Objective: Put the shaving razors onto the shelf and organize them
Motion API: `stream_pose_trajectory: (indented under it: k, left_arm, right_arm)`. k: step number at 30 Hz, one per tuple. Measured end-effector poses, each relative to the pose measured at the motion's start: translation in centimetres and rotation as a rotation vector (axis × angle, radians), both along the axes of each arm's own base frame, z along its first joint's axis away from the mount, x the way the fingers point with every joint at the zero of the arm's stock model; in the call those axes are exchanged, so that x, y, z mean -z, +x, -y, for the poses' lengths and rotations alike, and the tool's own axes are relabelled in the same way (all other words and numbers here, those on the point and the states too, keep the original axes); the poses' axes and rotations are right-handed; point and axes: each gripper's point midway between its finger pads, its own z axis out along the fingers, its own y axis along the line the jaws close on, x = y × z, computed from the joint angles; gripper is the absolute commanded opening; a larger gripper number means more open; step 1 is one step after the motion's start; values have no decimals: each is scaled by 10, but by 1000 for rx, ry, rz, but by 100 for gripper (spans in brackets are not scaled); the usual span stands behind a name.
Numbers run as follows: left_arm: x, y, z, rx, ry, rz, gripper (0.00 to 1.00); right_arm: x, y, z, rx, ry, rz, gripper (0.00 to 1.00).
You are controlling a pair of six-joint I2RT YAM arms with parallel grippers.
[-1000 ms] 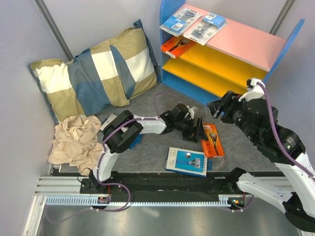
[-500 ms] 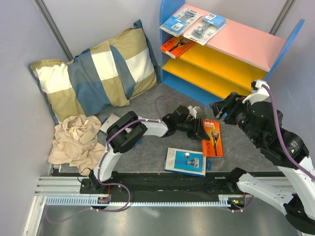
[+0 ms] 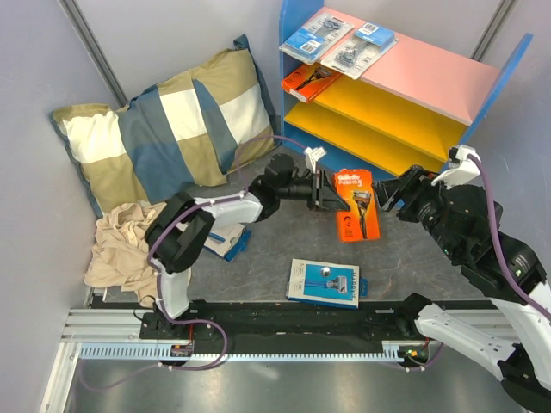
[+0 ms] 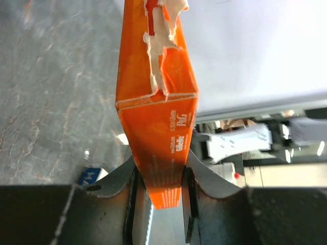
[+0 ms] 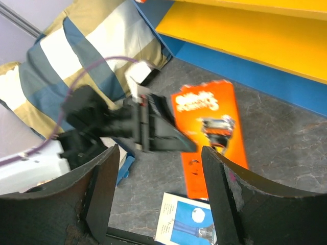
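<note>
My right gripper grabs the orange razor box by its long edge (image 3: 373, 203) beside the pictured razor next, and the box's opposite edge stays free to face the shelf (image 3: 430, 76).
My left gripper (image 3: 324, 191) is shut on the edge of an orange razor box (image 3: 355, 204) and holds it above the grey floor, in front of the shelf (image 3: 430, 76). In the left wrist view the orange box (image 4: 156, 102) is pinched between both fingers of the left gripper (image 4: 159, 190). My right gripper (image 3: 392, 196) hangs open just right of that box, empty; its wrist view shows the right gripper (image 5: 159, 196) and the orange box (image 5: 212, 133). A blue-white razor box (image 3: 325, 282) lies near the front rail. Two blister packs (image 3: 316, 34) (image 3: 360, 45) rest on the pink top board, and another orange box (image 3: 308, 80) on the upper yellow board.
A checked pillow (image 3: 172, 129) leans in the back left corner, with a crumpled beige cloth (image 3: 133, 245) in front of it. A blue-edged pack (image 3: 231, 244) lies partly under the left arm. Grey walls close in both sides, and a black rail (image 3: 284, 314) runs along the front.
The left gripper shut on the orange box, lifted it off the floor and carried it back toward the shelf. The right arm drew back to the right.
</note>
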Motion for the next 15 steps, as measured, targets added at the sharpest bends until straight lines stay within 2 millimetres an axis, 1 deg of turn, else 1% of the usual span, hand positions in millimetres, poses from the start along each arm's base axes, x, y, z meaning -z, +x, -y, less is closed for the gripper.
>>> stream_pose_trajectory:
  k: [2,3,6,8,11,14,15]
  left_arm:
    - [-21,5,-16,12,-32,27,13]
    - [-30,6,-24,19,-44,43,13]
    - [-62,8,-52,48,-80,114,13]
    - [-82,7,-68,62,-100,167,13]
    - [-108,-7,-86,123,-136,244,13]
    - [-123,-31,-95,217,-165,292,13]
    - [-126,-35,-98,235,-170,301,13]
  right_arm:
    - [4,2,-2,-4,-9,-12,75]
    - [7,3,-4,-8,-14,-19,78]
    - [14,8,-12,-26,-24,-39,83]
    - [20,11,-18,-40,-29,-50,83]
    - [32,15,-28,-70,-39,-71,85]
    - [42,20,-43,-123,-38,-88,86]
    - [44,21,-47,-136,-39,-92,86]
